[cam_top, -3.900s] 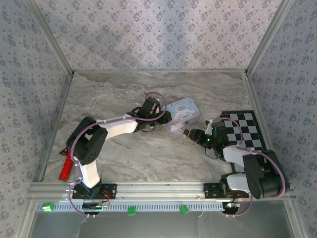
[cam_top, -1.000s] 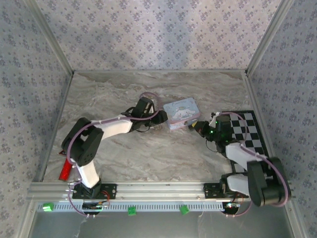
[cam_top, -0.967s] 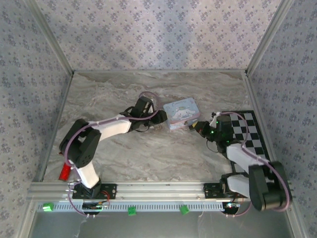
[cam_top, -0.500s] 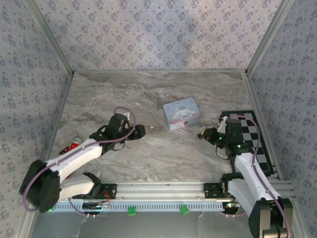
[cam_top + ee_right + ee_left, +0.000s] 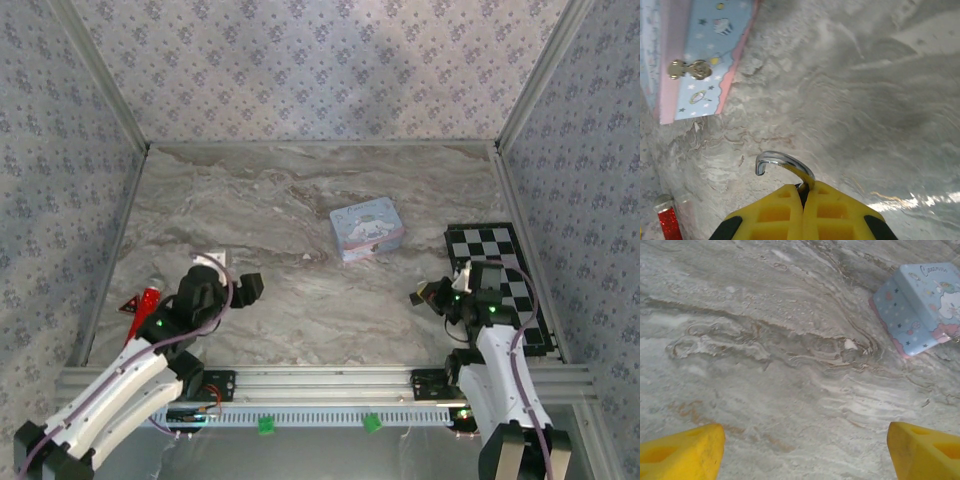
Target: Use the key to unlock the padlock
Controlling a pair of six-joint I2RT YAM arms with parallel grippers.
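The shackle is well above the marble, so the padlock would fall onto the marble if I opened now. My right gripper should keep holding the padlock, lower it about 5 cm and bring it back about 2 cm toward my base first, then let go.
My right gripper is shut on the padlock. Only the padlock's silver shackle sticks out past the yellow fingers, and its hooked end hangs free. In the top view this gripper hovers near the right base, left of the checkered board. My left gripper is low at the near left, with its yellow fingers spread wide over bare marble and nothing between them. The key is out of view.
A pale blue cartoon tin lies mid-table, its gold clasp facing my right wrist. A black-and-white checkered board lies at the right edge. A red glittery object rests by the left wall.
My left arm has drawn back from the tin to the near left, and its jaws have opened wide. My right arm has pulled back toward its base with the padlock.
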